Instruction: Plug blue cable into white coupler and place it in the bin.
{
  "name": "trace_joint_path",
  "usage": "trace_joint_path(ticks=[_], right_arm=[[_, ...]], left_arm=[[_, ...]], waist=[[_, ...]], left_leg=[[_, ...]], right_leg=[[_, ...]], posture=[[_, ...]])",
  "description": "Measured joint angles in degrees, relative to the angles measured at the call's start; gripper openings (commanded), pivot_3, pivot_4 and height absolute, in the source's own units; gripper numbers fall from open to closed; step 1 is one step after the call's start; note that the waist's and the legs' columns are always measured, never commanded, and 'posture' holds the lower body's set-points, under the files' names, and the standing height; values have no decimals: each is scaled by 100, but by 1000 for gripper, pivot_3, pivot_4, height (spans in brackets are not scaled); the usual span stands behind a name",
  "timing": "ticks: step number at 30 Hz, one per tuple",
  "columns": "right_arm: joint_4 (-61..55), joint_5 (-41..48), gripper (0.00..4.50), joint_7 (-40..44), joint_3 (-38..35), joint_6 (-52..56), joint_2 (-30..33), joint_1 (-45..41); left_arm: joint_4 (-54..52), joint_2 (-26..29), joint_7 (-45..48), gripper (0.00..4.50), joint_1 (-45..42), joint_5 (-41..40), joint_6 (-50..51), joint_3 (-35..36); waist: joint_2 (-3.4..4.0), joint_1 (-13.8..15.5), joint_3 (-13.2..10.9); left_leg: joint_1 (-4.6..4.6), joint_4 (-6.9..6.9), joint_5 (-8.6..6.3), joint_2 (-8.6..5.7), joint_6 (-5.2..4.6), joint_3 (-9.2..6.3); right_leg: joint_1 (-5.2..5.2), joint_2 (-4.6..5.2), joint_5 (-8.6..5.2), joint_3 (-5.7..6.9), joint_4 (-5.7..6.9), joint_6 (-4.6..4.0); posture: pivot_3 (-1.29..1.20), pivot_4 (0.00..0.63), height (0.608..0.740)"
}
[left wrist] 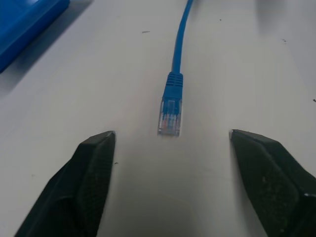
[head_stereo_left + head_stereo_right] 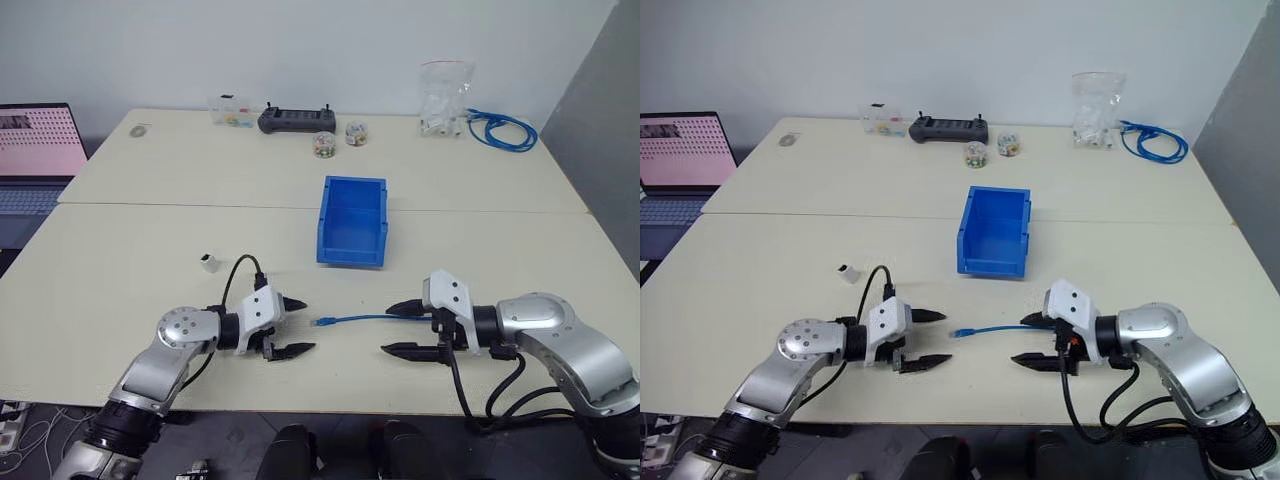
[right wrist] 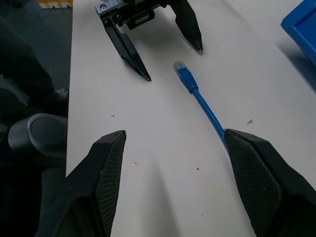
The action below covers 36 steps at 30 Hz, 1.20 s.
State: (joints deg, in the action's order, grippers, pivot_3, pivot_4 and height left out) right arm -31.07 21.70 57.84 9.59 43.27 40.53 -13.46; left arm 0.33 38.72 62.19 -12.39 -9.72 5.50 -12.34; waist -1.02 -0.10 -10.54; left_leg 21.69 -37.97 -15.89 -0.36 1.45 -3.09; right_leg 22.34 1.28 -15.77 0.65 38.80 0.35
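My right gripper should next grab the blue cable by the flat-sided boot point(image 3: 187, 79) behind its clear plug, because the cord point(image 3: 209, 113) is round and slack.
The blue cable point(image 2: 365, 319) lies flat on the table between my two grippers, its clear plug point(image 1: 170, 116) pointing toward the left one. My left gripper point(image 2: 308, 325) is open, fingertips just short of the plug, touching nothing. My right gripper point(image 2: 386, 330) is open too; the cable runs along the table beside one of its fingers point(image 3: 256, 168). In the right wrist view the left gripper point(image 3: 173, 63) faces it across the plug. The white coupler point(image 2: 208, 263) sits alone on the table, behind the left arm. The blue bin point(image 2: 350, 250) stands beyond the cable, mid-table.
At the table's back stand a black controller point(image 2: 295, 120), a clear box point(image 2: 230, 110), two small jars point(image 2: 324, 145), a clear bag of white parts point(image 2: 445, 100) and a coil of blue cable point(image 2: 505, 130). A laptop point(image 2: 35, 150) sits off the left edge.
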Motion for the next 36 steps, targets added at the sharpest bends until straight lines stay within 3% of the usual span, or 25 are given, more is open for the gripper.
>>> trace_joint_path(ticks=[14, 20, 24, 29, 36], right_arm=[[-256, 435, 3301, -586, -232, 156, -25, 109], [-344, 441, 3301, -804, -282, 74, -36, 191], [-638, 486, 3301, -891, -415, -217, -88, 717], [-958, 1208, 3301, -1268, -626, 320, -443, 983], [-1021, 1922, 3301, -1890, -968, 801, -793, 1489]], left_arm=[[-64, 13, 91, 210, -543, 348, 444, -511], [-247, 15, 62, 210, -592, 441, 752, -545], [-530, -171, -37, 210, -630, 158, 1707, -402], [-728, -683, -194, 210, -781, -960, 3370, 120], [-1152, -757, -48, 210, -981, -2706, 4935, 923]], waist=[[15, 7, 18], [18, 3, 22], [14, 12, 21], [-17, -9, 1], [-17, -27, 0]], left_leg=[[-14, 0, 0, -2, 0, 2], [-15, 0, 0, -1, 0, 3], [-3, 0, 0, -2, 0, -1], [7, -2, 0, 6, 0, -17], [7, 0, 1, 5, 1, -15]], right_leg=[[-13, -1, -2, -2, -2, 5], [-13, -1, -2, -3, -3, 5], [-8, -2, -4, 0, -6, 9], [1, -9, -5, 11, 0, 8], [3, -8, -5, 7, 0, 7]], posture=[[0, 150, 740], [0, 150, 740], [0, 150, 740], [0, 150, 740], [0, 150, 740]])
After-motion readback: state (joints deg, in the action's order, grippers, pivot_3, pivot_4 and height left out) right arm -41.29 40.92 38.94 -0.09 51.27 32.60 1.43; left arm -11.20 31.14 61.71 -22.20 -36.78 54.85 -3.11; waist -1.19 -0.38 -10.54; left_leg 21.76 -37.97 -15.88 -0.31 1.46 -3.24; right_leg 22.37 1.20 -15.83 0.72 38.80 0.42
